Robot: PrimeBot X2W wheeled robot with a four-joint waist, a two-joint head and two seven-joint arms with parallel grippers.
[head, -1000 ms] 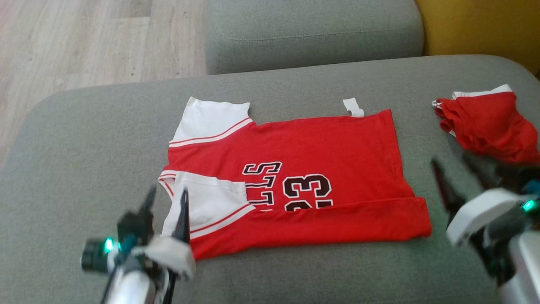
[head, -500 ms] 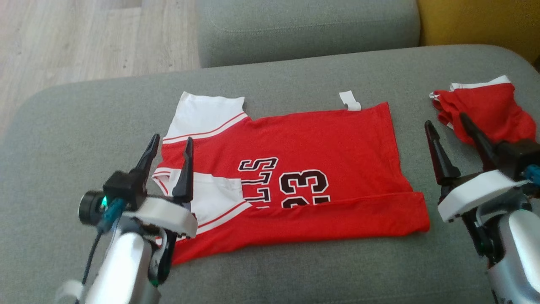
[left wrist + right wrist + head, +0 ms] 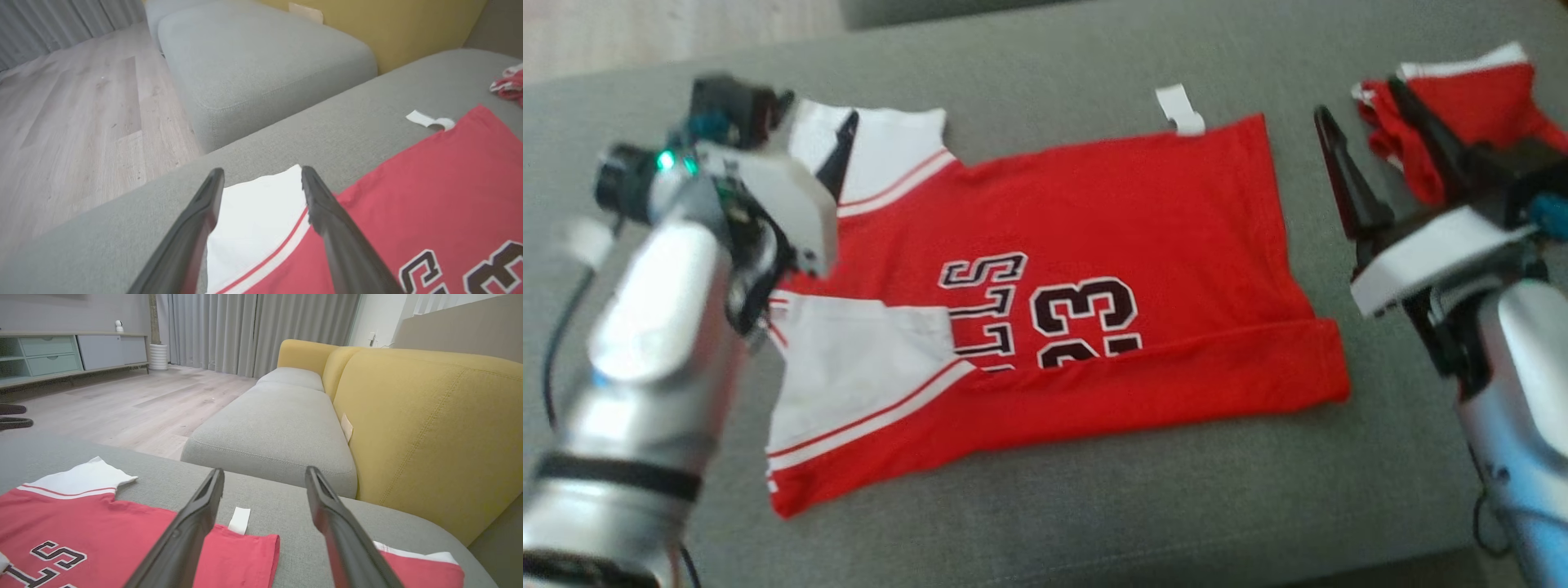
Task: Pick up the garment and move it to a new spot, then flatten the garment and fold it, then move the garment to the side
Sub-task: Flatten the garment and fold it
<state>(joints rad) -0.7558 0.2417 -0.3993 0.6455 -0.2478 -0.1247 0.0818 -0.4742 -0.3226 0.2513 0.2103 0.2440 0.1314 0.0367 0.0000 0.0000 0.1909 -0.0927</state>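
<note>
Next, my right gripper grabs its hem corner beside the white label, to fold the red jersey lengthwise.
The garment is a red jersey with white sleeves and black "23" print. It lies flat on the grey cushion, its near edge folded over. My left gripper hovers open over the far white sleeve, and in the left wrist view its tips straddle that sleeve's far edge. My right gripper is open and holds nothing. It hangs just right of the garment's far right corner, with its tips above bare cushion.
A second red and white garment lies bunched at the far right, close behind my right fingers. A white label sticks out of the jersey's far edge. Beyond are a grey seat cushion, a yellow backrest and wood floor.
The head camera has tilted down. My left gripper moved forward from the near sleeve to the far white sleeve. My right gripper advanced beside the garment's far right corner. Both stayed open.
</note>
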